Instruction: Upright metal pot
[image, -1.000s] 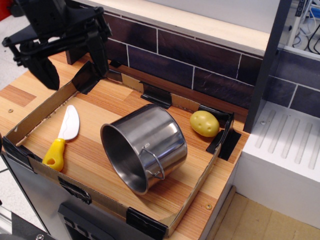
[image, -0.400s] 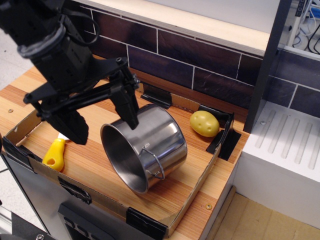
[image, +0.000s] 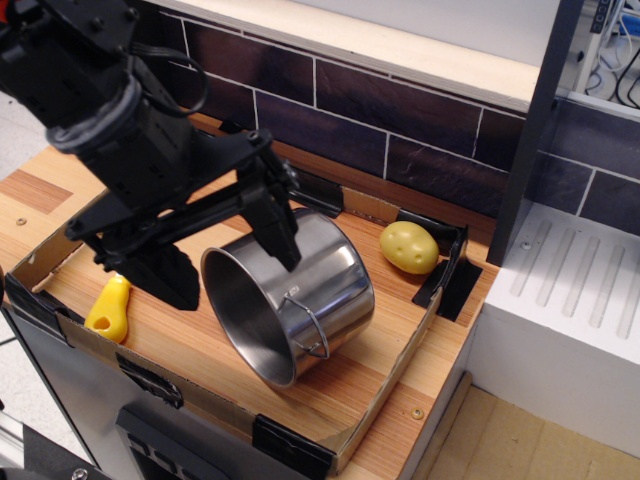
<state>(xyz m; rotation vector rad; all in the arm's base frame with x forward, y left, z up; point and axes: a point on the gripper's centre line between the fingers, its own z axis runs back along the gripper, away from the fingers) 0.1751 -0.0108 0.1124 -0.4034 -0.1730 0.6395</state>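
I will next grab the metal pot with my gripper by the pot's rim (image: 222, 250) around its opening (image: 246, 315), so that I can stand the pot upright.
The metal pot (image: 300, 295) lies on its side on the wooden board, its open mouth facing the front left, one wire handle showing at its front. My black gripper (image: 228, 268) is open and hangs over the pot's rim on the left. One finger (image: 275, 228) is above the pot's upper wall. The other finger (image: 165, 280) is to the left of the mouth. Whether either finger touches the pot I cannot tell.
A yellow potato (image: 408, 247) lies at the back right of the cardboard-edged tray (image: 385, 375). A yellow knife handle (image: 108, 308) shows at the front left, its blade hidden behind my arm. A dark tiled wall (image: 400, 120) stands behind, a white rack (image: 570, 290) to the right.
My gripper has come from the back left corner down and to the right, until its open fingers stand on either side of the pot's rim. The pot has not moved.
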